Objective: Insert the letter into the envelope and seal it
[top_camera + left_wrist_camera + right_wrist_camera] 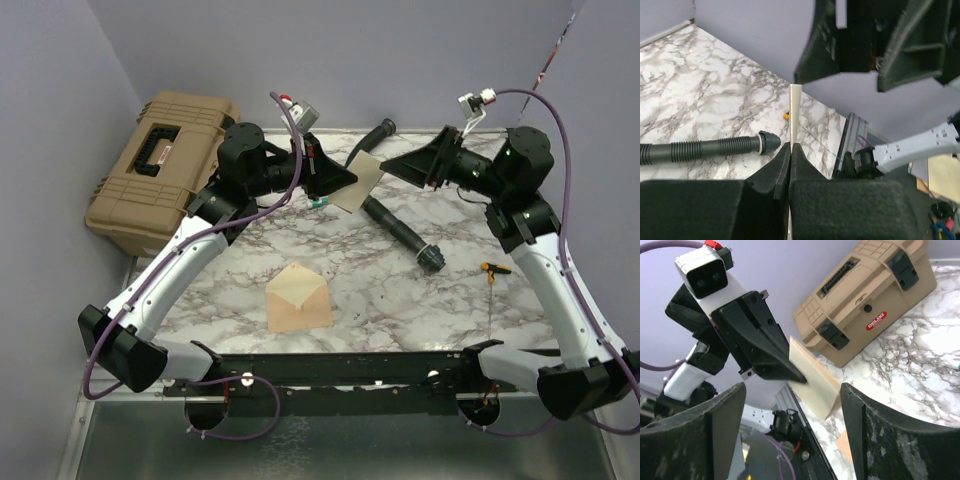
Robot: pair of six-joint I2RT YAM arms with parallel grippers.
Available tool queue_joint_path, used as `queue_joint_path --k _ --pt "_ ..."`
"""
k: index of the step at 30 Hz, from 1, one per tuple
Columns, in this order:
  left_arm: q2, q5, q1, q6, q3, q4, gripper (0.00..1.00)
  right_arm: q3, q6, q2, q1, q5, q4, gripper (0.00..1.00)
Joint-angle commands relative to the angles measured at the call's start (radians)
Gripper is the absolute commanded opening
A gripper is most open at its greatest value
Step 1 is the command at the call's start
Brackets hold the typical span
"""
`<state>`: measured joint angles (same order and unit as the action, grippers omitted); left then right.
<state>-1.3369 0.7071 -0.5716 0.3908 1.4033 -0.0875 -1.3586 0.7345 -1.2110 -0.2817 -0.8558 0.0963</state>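
Observation:
The letter's edge opposite my left gripper needs to be reached and pinched by my right gripper, so the letter's other edge stays free to go into the envelope (298,298) (844,445).
The letter (362,184) is a folded kraft-brown sheet with a paler face, held in the air over the back of the table. My left gripper (345,180) is shut on its edge. In the left wrist view the sheet shows edge-on (795,112), rising from the closed jaws of the left gripper (790,146). My right gripper (395,163) is open and empty, facing the letter from the right. In the right wrist view the letter (815,377) sits just beyond the spread jaws of the right gripper (792,386). The envelope (298,298) lies flat near the front, flap open and pointing away.
A tan hard case (160,170) stands at the back left and also shows in the right wrist view (865,300). A black corrugated hose (400,225) lies across the back middle of the marble table. A small yellow-handled tool (492,268) lies at the right.

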Motion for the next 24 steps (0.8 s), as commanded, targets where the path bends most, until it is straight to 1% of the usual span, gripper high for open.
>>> queue_joint_path --k 1,4,7,9,12,15,19,24 --pt "0.034 -0.184 -0.006 0.155 -0.009 0.083 0.00 0.162 0.236 0.121 -0.004 0.220 -0.177 0.81" --pt "0.037 -0.195 -0.005 0.302 -0.038 0.213 0.00 0.220 0.277 0.128 -0.005 0.195 -0.244 0.87" --pt "0.036 -0.186 -0.006 0.435 -0.082 0.355 0.00 0.267 0.358 0.111 -0.011 0.132 -0.412 0.89" --pt "0.032 -0.179 -0.006 0.493 -0.098 0.417 0.00 0.283 0.397 0.090 -0.018 0.102 -0.513 0.89" --pt "0.027 -0.177 -0.006 0.535 -0.102 0.455 0.00 0.272 0.415 0.063 -0.025 0.077 -0.586 0.88" --pt "0.024 -0.183 -0.005 0.568 -0.109 0.480 0.00 0.262 0.452 0.035 -0.028 0.049 -0.661 0.81" --pt "0.024 -0.190 -0.005 0.610 -0.129 0.512 0.00 0.245 0.512 -0.005 -0.036 0.005 -0.743 0.64" --pt "0.033 -0.217 -0.006 0.623 -0.160 0.523 0.00 0.230 0.522 -0.022 -0.042 -0.015 -0.782 0.46"
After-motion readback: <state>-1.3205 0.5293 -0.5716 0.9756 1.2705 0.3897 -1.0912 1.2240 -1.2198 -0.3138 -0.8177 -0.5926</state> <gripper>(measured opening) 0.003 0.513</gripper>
